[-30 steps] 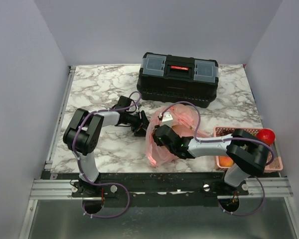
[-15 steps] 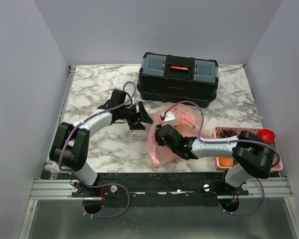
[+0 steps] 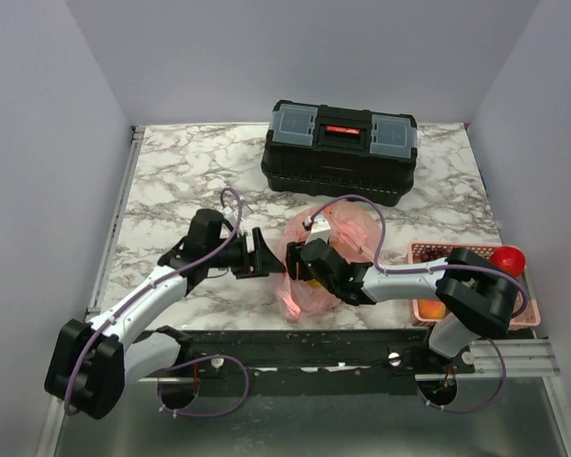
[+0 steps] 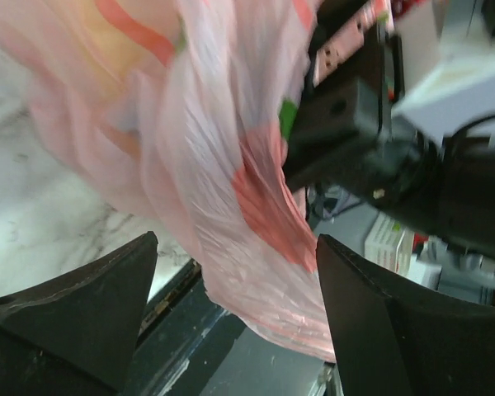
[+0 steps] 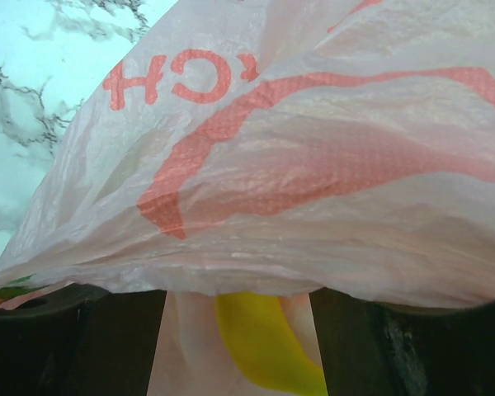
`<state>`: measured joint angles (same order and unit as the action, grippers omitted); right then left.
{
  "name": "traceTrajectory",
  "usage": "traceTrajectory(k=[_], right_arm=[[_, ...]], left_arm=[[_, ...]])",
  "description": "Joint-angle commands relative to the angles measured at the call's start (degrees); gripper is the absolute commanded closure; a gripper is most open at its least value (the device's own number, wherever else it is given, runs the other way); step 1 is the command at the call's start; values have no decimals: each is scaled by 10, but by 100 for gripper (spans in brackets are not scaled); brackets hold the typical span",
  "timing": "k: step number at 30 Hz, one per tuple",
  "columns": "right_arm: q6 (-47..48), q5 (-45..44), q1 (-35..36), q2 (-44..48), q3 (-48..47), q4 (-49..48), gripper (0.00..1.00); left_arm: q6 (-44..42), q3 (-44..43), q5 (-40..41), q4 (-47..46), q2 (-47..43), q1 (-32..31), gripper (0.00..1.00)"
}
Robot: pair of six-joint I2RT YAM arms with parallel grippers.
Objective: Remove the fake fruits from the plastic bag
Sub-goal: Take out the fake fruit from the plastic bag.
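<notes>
My right gripper grabs the yellow banana by its curved middle (image 3: 314, 283) (image 5: 262, 340) next, which leaves its ends free to slide out of the plastic bag.
The pink plastic bag (image 3: 309, 286) lies crumpled near the table's front edge. My right gripper (image 3: 309, 265) reaches into it from the right. In the right wrist view the gripper (image 5: 238, 318) is open under the bag's film (image 5: 313, 165), with a yellow banana (image 5: 268, 351) between its fingers, close to the right one. My left gripper (image 3: 265, 252) is open just left of the bag. In the left wrist view the bag's lower edge (image 4: 256, 247) hangs between the spread fingers (image 4: 82, 305). A red fruit (image 3: 507, 258) and an orange one (image 3: 432, 308) lie at the pink basket (image 3: 421, 251).
A black toolbox (image 3: 341, 152) stands at the back, behind the bag. The rigid pink basket sits at the right front, partly under the right arm. The table's front rail (image 3: 305, 354) runs just below the bag.
My left arm has swung down towards the front, and its open gripper has come closer to the bag's left side. My right gripper has stayed in the bag, shifting slightly left.
</notes>
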<state>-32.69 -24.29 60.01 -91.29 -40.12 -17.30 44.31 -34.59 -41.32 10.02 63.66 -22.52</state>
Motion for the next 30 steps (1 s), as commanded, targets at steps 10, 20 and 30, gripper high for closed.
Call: traceTrajectory(k=[10,20,30], right_arm=[[-32,10,1,18,27,-30,32],[-28,-1,1,27,25,-21,32],[1,46,1,-45,-27,-17,39]], left_arm=[[41,64,118,-45,29,-82,70],[13,69,232,53,26,-81,100],[-2,72,213,33,51,-92,100]])
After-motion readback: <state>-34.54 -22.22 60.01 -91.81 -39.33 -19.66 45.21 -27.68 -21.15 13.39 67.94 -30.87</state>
